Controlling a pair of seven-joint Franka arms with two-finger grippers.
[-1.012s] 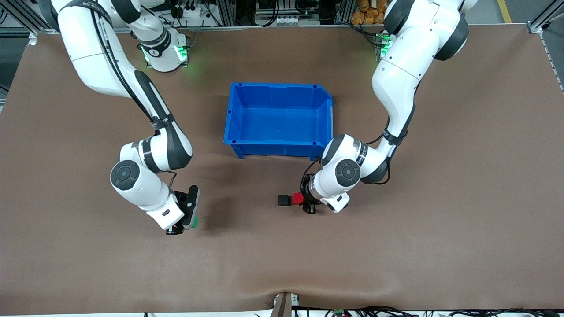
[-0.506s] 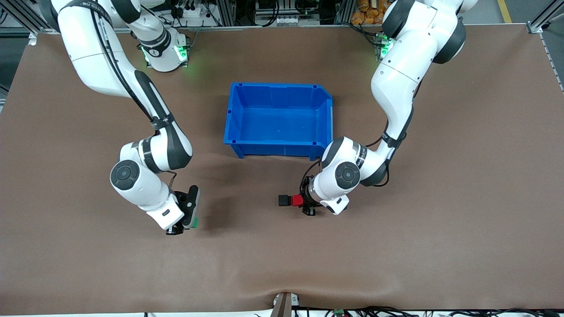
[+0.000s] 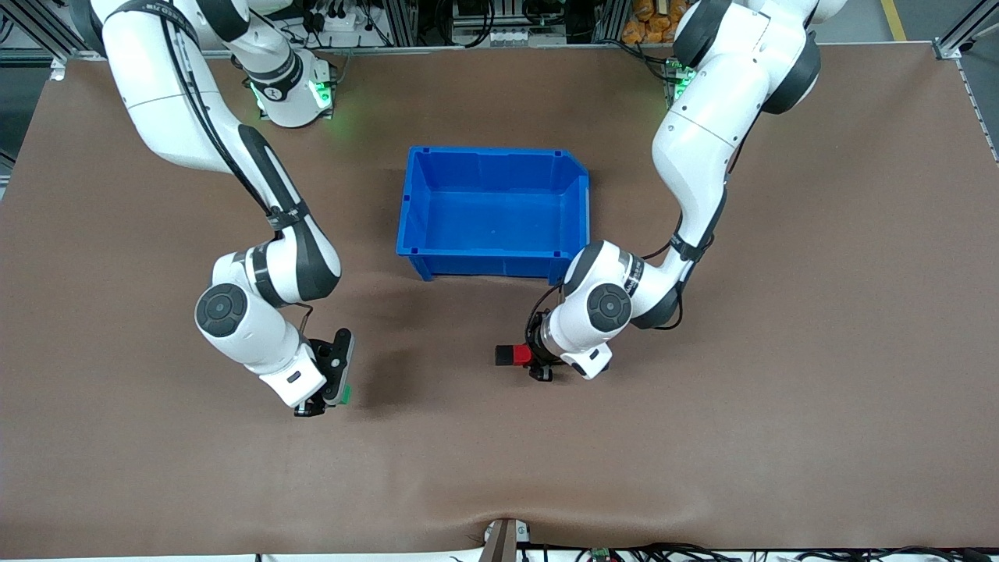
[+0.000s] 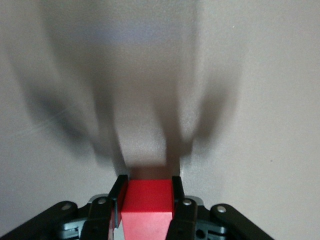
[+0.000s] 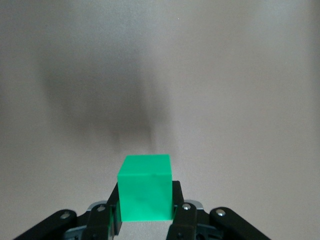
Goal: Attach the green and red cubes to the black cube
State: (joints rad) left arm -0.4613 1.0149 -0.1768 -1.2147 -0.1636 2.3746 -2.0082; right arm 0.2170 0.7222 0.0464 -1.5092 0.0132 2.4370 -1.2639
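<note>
My left gripper should open now. The red cube (image 3: 520, 355) is low, with its side flush against the black cube (image 3: 503, 356), so the red cube would stay there.
The black cube (image 3: 503, 356) sits on the brown table, nearer the front camera than the blue bin. My left gripper (image 3: 525, 357) (image 4: 146, 194) is shut on the red cube (image 3: 520, 355) (image 4: 146, 200), which is low at the table with its side against the black cube. The left wrist view does not show the black cube. My right gripper (image 3: 340, 395) (image 5: 145, 202) is shut on the green cube (image 3: 346, 393) (image 5: 145, 192), held well above the table toward the right arm's end, well apart from the other two cubes.
An open blue bin (image 3: 492, 151) stands mid-table, farther from the front camera than the cubes; its inside is bare. The left arm's elbow (image 3: 605, 300) hangs by the bin's near corner. Bare brown table lies between the two grippers.
My left gripper has slid the red cube toward the black cube, closing the small gap between them. The right arm and green cube have not moved.
</note>
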